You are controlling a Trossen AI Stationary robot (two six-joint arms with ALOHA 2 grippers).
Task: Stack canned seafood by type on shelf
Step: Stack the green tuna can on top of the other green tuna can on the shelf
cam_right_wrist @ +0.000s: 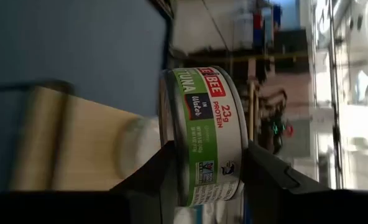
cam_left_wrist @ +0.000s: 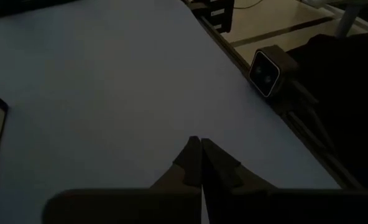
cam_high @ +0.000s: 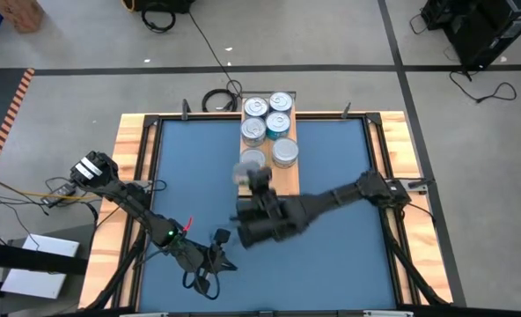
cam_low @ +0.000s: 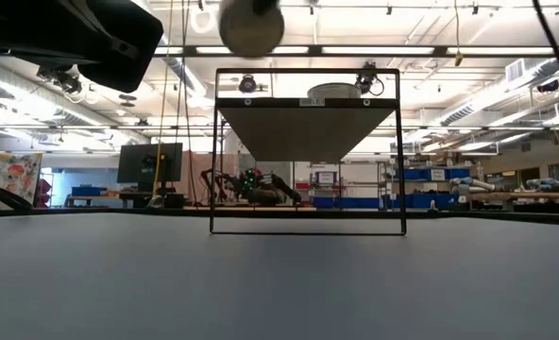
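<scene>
The green-labelled tuna tin hangs tilted above the shelf in the right wrist view, so it is too early to release it and my right gripper should first lower it about 4 cm.
The shelf (cam_high: 289, 179) is a wood-topped block at the table's far middle, and in the low view it stands on a thin dark frame (cam_low: 308, 127). Several silver-lidded tins (cam_high: 268, 119) sit on its far half, one of them (cam_high: 284, 152) nearer the middle. My right gripper (cam_high: 253, 178) is over the shelf's near end, shut on a green-labelled tuna tin (cam_right_wrist: 202, 124), which shows blurred in the high view (cam_high: 250, 165). My left gripper (cam_left_wrist: 201, 144) is shut on nothing, low over the blue mat (cam_high: 331, 255) near the front left (cam_high: 218, 242). My right gripper pinches the tuna tin between its two fingers (cam_right_wrist: 162, 174), one finger on each flat end. The green label on its round wall (cam_right_wrist: 209, 155) faces the wrist camera. The tin is lifted clear of both the mat and the shelf (cam_right_wrist: 78, 143).
A pale tin (cam_right_wrist: 134, 146) lies blurred on the shelf beyond the held one. A small camera (cam_left_wrist: 268, 71) sits at the mat's edge near my left gripper. Wooden rails (cam_high: 128, 167) border the mat, and cables (cam_high: 67, 189) trail off the left side.
</scene>
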